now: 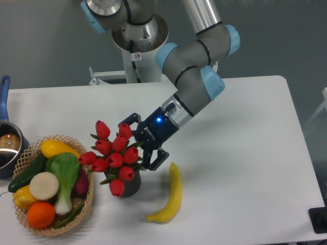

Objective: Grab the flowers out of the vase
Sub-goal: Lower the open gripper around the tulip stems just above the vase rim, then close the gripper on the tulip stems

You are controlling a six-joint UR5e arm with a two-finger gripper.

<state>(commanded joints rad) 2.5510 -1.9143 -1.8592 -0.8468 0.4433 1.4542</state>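
The robot's gripper should next lift the flowers (pixel 113 155) out of the vase (pixel 131 188), so it should grab them by the leafy stems below the red blooms.
A bunch of red tulip flowers (pixel 113 155) with dark green leaves stands in a short dark grey vase (pixel 131 188) on the white table. My gripper (pixel 134 145) reaches in from the right and is open. One finger sits above the right-hand buds and the other below them, at the bunch's right edge. Whether the fingers touch the flowers cannot be told.
A yellow banana (pixel 170 196) lies just right of the vase. A wicker basket (pixel 31 153) of produce sits to the left. A steel pot (pixel 7 148) with a blue handle is at the far left edge. The arm's base (pixel 138 46) stands behind.
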